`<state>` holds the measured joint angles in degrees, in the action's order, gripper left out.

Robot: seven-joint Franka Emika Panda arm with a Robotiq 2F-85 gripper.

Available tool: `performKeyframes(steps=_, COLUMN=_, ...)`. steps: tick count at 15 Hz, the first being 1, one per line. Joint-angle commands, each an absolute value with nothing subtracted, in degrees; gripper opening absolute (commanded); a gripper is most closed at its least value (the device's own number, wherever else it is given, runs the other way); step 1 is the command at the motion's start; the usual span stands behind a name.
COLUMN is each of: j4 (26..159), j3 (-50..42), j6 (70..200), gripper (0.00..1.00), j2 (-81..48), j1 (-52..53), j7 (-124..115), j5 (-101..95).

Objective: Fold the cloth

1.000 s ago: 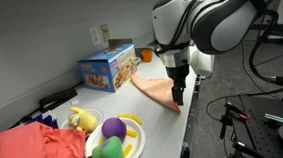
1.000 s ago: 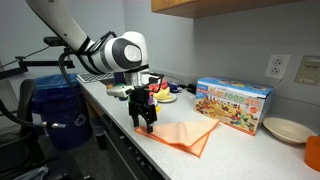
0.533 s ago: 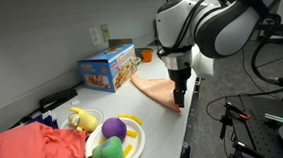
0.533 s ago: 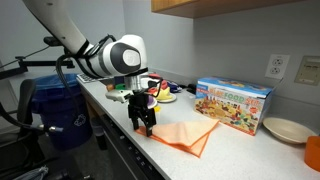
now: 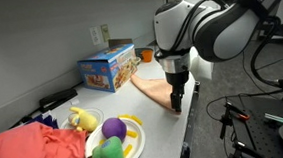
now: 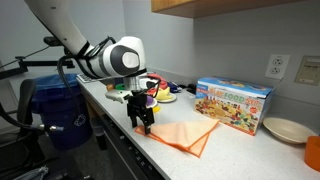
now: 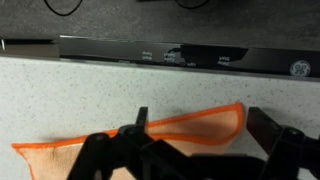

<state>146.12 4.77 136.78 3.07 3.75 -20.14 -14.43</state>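
I should next pick up the orange cloth (image 5: 154, 89) by its rounded corner near the counter's front edge, then fold that corner over the rest of the cloth.
An orange cloth (image 5: 154, 89) lies flat on the grey counter, partly folded; it also shows in an exterior view (image 6: 187, 134). My gripper (image 5: 177, 100) hangs low over the cloth's corner at the counter's front edge, also seen in an exterior view (image 6: 143, 123). In the wrist view the gripper (image 7: 202, 119) is open, and the cloth's rounded orange corner (image 7: 200, 127) lies between its two dark fingers. I cannot tell if the fingers touch the counter.
A blue toy box (image 5: 108, 69) stands behind the cloth by the wall. A plate with plush fruit (image 5: 114, 141) and a red cloth (image 5: 31, 152) lie further along. A beige plate (image 6: 287, 130) sits past the box. The counter's front edge (image 7: 160, 50) is close.
My gripper has shifted slightly along the counter's front edge and a little lower over the cloth's corner. The cloth has not moved.
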Motion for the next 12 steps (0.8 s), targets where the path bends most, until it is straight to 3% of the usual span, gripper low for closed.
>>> performKeyframes(steps=1, j4=144.4, j3=5.44, j6=136.95, gripper=1.0, j2=1.68, j1=4.48, j7=-17.83, j5=-11.19)
performKeyframes(steps=10, j4=141.92, j3=5.57, j6=136.18, gripper=1.0, j2=-1.9, j1=4.74, j7=-21.05, j5=-14.18)
performKeyframes(steps=11, j4=142.72, j3=5.3, j6=136.29, gripper=0.97, j2=-1.08, j1=4.57, j7=-20.72, j5=-14.36)
performKeyframes(steps=12, j4=142.74, j3=5.23, j6=136.42, gripper=0.74, j2=-1.19, j1=4.6, j7=-20.9, j5=-14.59)
